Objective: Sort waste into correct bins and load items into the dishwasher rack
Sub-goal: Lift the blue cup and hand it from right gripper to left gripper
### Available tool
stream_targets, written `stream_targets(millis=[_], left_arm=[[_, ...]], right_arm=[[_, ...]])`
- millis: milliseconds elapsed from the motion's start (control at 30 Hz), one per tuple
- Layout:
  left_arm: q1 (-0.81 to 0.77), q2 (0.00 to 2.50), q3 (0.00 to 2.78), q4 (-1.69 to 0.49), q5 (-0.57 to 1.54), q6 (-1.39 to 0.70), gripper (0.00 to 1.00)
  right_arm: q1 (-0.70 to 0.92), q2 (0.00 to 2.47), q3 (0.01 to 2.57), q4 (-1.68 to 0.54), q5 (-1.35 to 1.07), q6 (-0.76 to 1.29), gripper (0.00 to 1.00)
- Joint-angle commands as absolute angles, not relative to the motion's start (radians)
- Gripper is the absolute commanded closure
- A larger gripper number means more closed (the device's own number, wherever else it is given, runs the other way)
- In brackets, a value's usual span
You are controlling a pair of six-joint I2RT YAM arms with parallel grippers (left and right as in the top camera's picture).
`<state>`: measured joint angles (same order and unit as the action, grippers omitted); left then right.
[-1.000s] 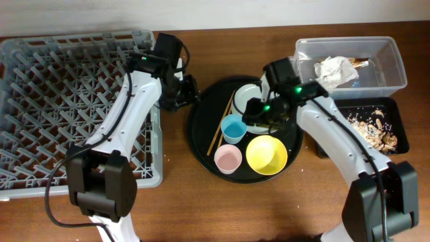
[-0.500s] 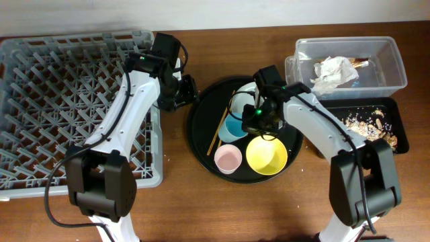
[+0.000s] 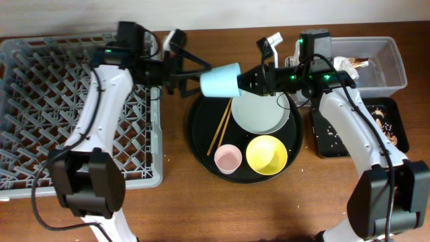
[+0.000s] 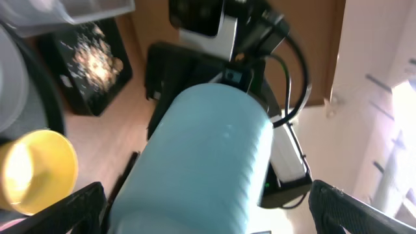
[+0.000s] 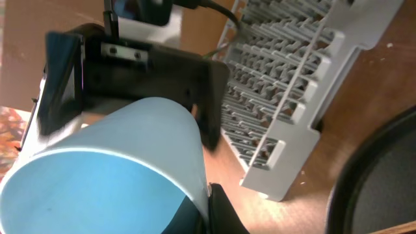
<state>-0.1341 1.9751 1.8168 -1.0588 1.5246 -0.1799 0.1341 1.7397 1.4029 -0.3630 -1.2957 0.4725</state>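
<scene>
The light-blue cup should go into the dishwasher rack (image 3: 60,101) with its opening down. My left gripper should next grip the light-blue cup around its base (image 3: 207,83), opposite the cup's held rim.
The small light-blue cup (image 3: 220,81) is held on its side in the air over the round tray's far left rim. My right gripper (image 3: 250,79) is shut on its rim; the right wrist view shows a finger inside and a finger outside the cup (image 5: 117,175). My left gripper (image 3: 195,77) is open, its jaws either side of the cup's base (image 4: 201,156) without closing on it. The grey-green plate (image 3: 261,111), yellow bowl (image 3: 267,154), pink cup (image 3: 228,158) and chopsticks (image 3: 220,126) lie on the round tray. The grey dishwasher rack (image 3: 60,101) is at the left.
The round black serving tray (image 3: 198,138) is in the middle. The clear tub (image 3: 393,67) at the back right holds the white napkin (image 3: 342,64). The shallow black tray (image 3: 322,144) in front of it holds brown crumbs (image 3: 384,128).
My right gripper lifted the light-blue cup off the round tray and carried it up and left. My left gripper swung right and opened around it. The plate is now uncovered.
</scene>
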Motion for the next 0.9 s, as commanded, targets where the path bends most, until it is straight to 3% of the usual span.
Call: stream_targets(millis=[0,200,467,533,600,633,867], left_arm=[[-0.202,1.985,1.832,-1.06,1.574,-0.16,0.01],[-0.236,1.985,1.832,-1.06,1.574,-0.163,0.24],[-0.16,1.985,1.832,-1.059,1.574,-0.189,0.23],[-0.152,1.985,1.832,-1.059,1.574,-0.189,0.13],[-0.152,1.985,1.832,-1.059,1.574,-0.189,0.14],[-0.152,1.985,1.832,-1.059,1.574,-0.189,0.09],[-0.152,1.985,1.832,-1.06,1.574,-0.189,0.11]], right_arm=[[0.138,1.725,1.415,-0.315,-1.319,0.558,0.96],[0.177,1.725,1.415,-0.298,-1.252,0.559,0.96],[0.165,1.725,1.415,-0.298,-1.27,0.567,0.96],[0.163,1.725,1.415,-0.298,-1.279,0.571,0.96],[0.162,1.725,1.415,-0.254,-1.301,0.603,0.96],[0.162,1.725,1.415,-0.224,-1.308,0.635,0.96],[0.165,1.725,1.412,-0.205,-1.28,0.634,0.96]])
